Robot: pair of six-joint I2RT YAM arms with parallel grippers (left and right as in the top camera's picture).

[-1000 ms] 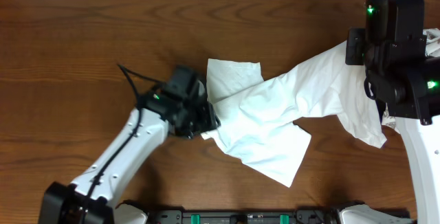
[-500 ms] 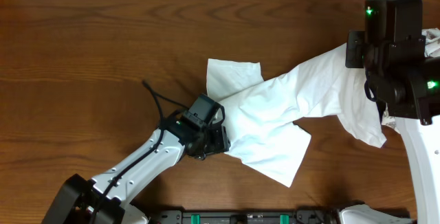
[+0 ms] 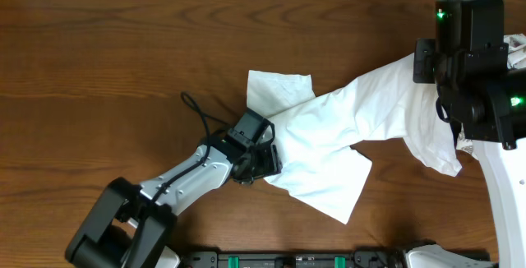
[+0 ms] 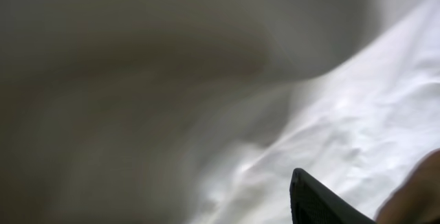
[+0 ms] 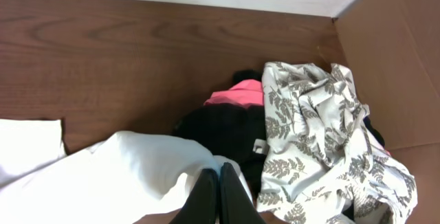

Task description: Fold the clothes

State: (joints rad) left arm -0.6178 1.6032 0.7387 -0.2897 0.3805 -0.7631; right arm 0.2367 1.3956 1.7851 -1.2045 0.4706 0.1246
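Note:
The left gripper grabs the edge of the white shirt point(image 3: 345, 132) opposite my right gripper's fold next. Then I stretch the shirt flat for folding.
A white shirt point(image 3: 345, 132) lies stretched across the middle of the table, its right end lifted. My right gripper point(image 5: 220, 183) is shut on a fold of the white shirt point(image 5: 130, 169) and holds it up at the table's right side; in the overhead view the right arm point(image 3: 468, 62) covers those fingers. My left gripper point(image 3: 265, 159) is at the shirt's left lower edge, pressed against the cloth. In the left wrist view blurred white cloth point(image 4: 344, 114) fills the frame and only one dark finger point(image 4: 320, 203) shows, set well off centre, so the jaws stand apart.
A heap of other clothes lies behind the right gripper: a leaf-print cloth point(image 5: 323, 135), a black garment point(image 5: 220, 124) and a pink one point(image 5: 237, 93). A cardboard wall point(image 5: 392, 52) stands at the right. The leaf-print cloth also shows in the overhead view point(image 3: 516, 50).
My left arm has moved right and a little towards the front edge, over the shirt's left edge, and that edge has stayed in place. The right arm has not moved.

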